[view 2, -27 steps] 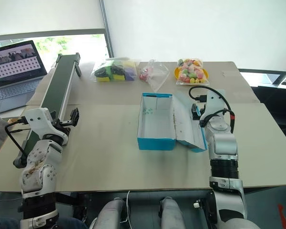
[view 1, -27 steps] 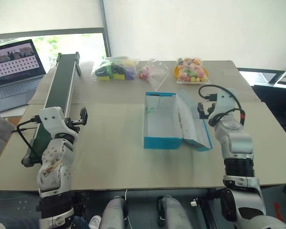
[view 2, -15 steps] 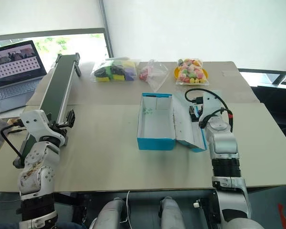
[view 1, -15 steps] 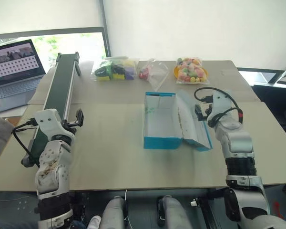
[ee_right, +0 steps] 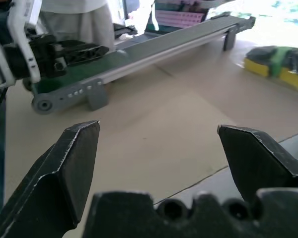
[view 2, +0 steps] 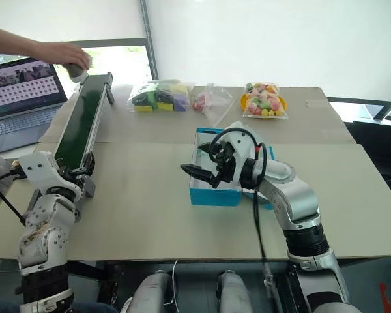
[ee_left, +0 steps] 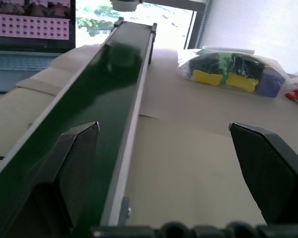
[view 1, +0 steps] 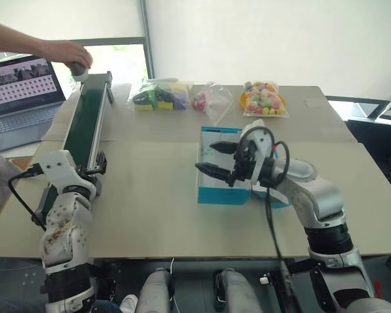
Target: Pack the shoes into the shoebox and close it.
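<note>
The grey shoe (view 1: pixel 79 70) is at the belt's far end (view 1: pixel 94 81), beyond the left gripper's fingers, so the left gripper isn't ready to close on the shoe yet and should first lower about 3 cm and wait for the shoe to come between its fingers.
The turquoise shoebox (view 1: pixel 216 193) stands open at the table's middle, white inside, with its lid flap lying to its right behind my right arm. My right gripper (view 1: pixel 212 158) hangs open and empty over the box, pointing left toward the conveyor (view 1: pixel 85 124). At the belt's far end a person's hand (view 1: pixel 62 52) holds one grey shoe (view 1: pixel 79 70). My left gripper (view 1: pixel 99 164) is open and empty by the belt's near end, looking up along the belt (ee_left: pixel 104 84). The right wrist view shows open fingers (ee_right: pixel 74 163) and, beyond them, the left gripper (ee_right: pixel 74 49).
A laptop (view 1: pixel 23 85) sits left of the conveyor. Clear bags of colourful items (view 1: pixel 159 94) (view 1: pixel 264 98) and a smaller bag (view 1: pixel 207 99) lie along the table's far side. Bare tabletop (view 1: pixel 150 189) lies between the belt and the box.
My right gripper has swung from beside the lid flap leftward across the box. The left gripper has drifted left to the belt. A person's hand with a shoe has come in.
</note>
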{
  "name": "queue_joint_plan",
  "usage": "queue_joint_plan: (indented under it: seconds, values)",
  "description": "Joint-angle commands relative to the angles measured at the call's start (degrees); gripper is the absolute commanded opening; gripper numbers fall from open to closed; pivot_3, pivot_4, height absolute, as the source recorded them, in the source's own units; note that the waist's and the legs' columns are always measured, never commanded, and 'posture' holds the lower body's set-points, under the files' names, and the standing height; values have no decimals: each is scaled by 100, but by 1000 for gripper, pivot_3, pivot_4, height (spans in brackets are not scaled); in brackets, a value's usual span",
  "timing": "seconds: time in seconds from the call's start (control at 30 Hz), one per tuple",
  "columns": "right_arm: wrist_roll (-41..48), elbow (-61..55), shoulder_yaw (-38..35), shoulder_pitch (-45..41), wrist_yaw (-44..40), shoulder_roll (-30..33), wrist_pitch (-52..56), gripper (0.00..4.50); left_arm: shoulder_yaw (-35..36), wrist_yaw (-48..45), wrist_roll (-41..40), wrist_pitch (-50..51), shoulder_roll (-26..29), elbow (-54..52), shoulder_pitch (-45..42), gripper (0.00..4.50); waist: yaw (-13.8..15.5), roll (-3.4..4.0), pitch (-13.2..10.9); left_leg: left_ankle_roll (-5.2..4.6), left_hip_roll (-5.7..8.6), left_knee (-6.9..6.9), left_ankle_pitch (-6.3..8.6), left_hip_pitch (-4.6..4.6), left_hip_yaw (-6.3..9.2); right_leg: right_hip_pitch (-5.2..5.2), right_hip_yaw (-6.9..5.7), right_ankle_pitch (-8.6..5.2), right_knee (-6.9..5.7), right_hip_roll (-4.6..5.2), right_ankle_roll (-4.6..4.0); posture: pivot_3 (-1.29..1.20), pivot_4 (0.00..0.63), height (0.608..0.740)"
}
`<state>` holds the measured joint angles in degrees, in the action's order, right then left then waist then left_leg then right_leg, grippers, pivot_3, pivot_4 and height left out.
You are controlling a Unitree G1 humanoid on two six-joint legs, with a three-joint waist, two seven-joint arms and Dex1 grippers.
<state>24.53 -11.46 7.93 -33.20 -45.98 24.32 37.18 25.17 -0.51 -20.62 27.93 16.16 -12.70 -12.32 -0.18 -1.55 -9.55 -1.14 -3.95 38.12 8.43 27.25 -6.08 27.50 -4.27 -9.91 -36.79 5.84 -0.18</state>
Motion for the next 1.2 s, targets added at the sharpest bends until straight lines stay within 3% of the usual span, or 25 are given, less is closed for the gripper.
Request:
queue_joint_plan:
  seconds: [0.03,0.37,0.67,1.2]
  values:
    - [-190,-94,284,-239,-183,68,-184,4435,208,-59,-69,198,253,27,78,4500,11,0,0,1,0,0,1,0,0,1,-2,0,0,1,0,0,150,681]
    - [-382,-255,564,-115,127,-343,-79,4435,388,-86,-98,665,672,453,-21,4500,75,-13,0,7,-1,-1,4,3,0,5,-12,-2,-2,6,-5,0,150,681]
    - [-38,-572,208,32,489,-457,361,4435,253,-139,-49,699,673,660,-77,4500,86,-17,-1,9,-2,-1,7,4,-1,8,-25,-2,-2,17,-7,0,150,681]
    - [-6,-628,191,217,752,-436,484,4435,241,90,-6,1022,605,678,-319,4500,86,-18,-1,9,0,-1,7,4,2,4,-31,-2,-1,25,-7,0,150,681]
